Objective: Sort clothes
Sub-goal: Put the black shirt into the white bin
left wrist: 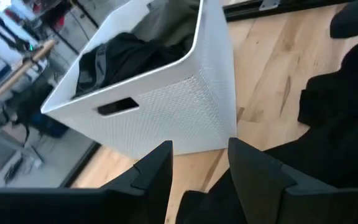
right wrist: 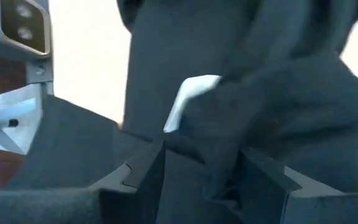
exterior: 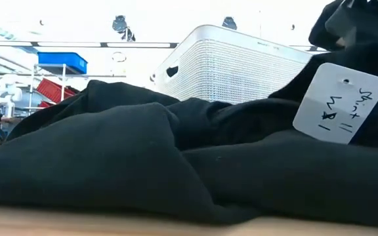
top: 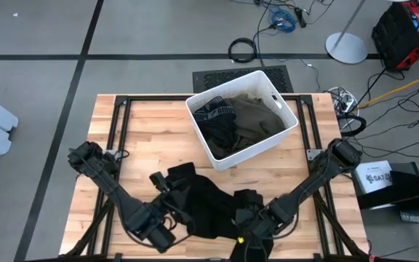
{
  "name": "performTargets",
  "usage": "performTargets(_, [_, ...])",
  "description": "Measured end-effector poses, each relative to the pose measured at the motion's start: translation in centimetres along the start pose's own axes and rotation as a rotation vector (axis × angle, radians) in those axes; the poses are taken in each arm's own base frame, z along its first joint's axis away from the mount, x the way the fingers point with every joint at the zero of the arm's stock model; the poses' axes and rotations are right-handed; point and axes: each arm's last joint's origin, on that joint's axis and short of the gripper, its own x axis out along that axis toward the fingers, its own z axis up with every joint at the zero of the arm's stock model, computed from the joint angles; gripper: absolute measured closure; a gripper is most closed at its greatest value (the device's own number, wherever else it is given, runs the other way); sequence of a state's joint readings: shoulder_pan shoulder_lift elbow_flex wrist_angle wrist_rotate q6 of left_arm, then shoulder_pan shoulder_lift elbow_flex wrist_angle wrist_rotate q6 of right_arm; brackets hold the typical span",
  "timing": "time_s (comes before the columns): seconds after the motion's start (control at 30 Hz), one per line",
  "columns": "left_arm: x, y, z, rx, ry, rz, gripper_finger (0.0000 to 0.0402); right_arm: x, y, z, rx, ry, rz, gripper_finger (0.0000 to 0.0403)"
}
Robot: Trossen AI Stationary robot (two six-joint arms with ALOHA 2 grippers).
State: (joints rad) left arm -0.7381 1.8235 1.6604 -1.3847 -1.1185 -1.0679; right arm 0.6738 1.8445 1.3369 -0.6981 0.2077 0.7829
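Observation:
I should pinch the black garment [right wrist: 197, 134] with my right gripper next, by the fold [right wrist: 213, 146] beside its white tag, because that fold bunches up while the rest lies slack.
A black garment [top: 206, 200] lies crumpled on the wooden table near its front edge; it fills the low view [exterior: 143, 157]. A white tag [exterior: 340, 105] with handwriting hangs at its right part [right wrist: 191, 99]. My left gripper [top: 164, 236] hovers open at the garment's left end, with nothing between its fingers [left wrist: 197, 149]. My right gripper [top: 247, 229] is open and points down at the garment's right end [right wrist: 197, 152]. The white bin [top: 253, 149] holds a dark olive-green garment [top: 257, 116] and a black one [top: 217, 116]. My right gripper stands open, pointing down from above, and a fold of the black garment [right wrist: 197, 134] lies in the gap in front of its fingers. Whether the fingers touch the fabric, I cannot tell. The garment rests on the table.
The bin [left wrist: 166, 112] stands at the table's far middle, turned at an angle, with a handle slot [left wrist: 117, 107] in its wall. Bare wood [top: 158, 131] lies left of the bin and between bin and garment. Black frame rails [top: 118, 124] run along the table's sides.

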Motion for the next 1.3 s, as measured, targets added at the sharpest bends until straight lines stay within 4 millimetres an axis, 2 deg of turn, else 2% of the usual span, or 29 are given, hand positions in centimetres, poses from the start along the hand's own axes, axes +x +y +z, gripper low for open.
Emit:
performTargets(0.23, [-1.1,-0.4,-0.3,0.023,-0.023,-0.036,0.0238,2.7,1.0,-0.6,-0.053,0.012,-0.004,0.0234])
performTargets(0.5, [-1.2,-0.3,-0.3,0.021,-0.022,-0.038,0.0238,7.2,1.0,-1.5,-0.065,0.119,-0.026,0.0234])
performTargets(0.67, [-1.2,-0.3,-0.4,0.026,-0.005,-0.046,0.0238,8.0,0.8,-2.0,-0.038,0.168,-0.05,0.0241])
performTargets(0.77, [-1.2,-0.3,-0.4,0.026,-0.003,-0.046,0.0238,7.6,0.9,-2.4,-0.028,0.186,-0.073,0.0282])
performTargets(0.9, [-1.2,-0.3,-0.4,0.023,-0.002,-0.048,0.0238,6.1,0.8,-3.3,-0.042,0.237,-0.09,0.0374])
performTargets(0.93, [-1.2,-0.3,-0.4,0.023,0.001,-0.05,0.0238,5.6,0.9,-3.3,-0.035,0.239,-0.088,0.0386])
performTargets(1.1, [-1.2,-0.4,-0.4,0.022,0.017,-0.059,0.0238,2.6,0.2,-4.1,0.027,0.283,-0.146,0.039])
performTargets(1.2, [-1.2,-0.4,-0.4,0.022,0.018,-0.06,0.0238,-0.2,0.1,-3.7,0.069,0.235,-0.133,0.0398])
performTargets(1.3, [-1.2,-0.4,-0.4,0.02,0.018,-0.06,0.0238,-2.0,-0.1,-3.3,0.081,0.151,-0.128,0.0398])
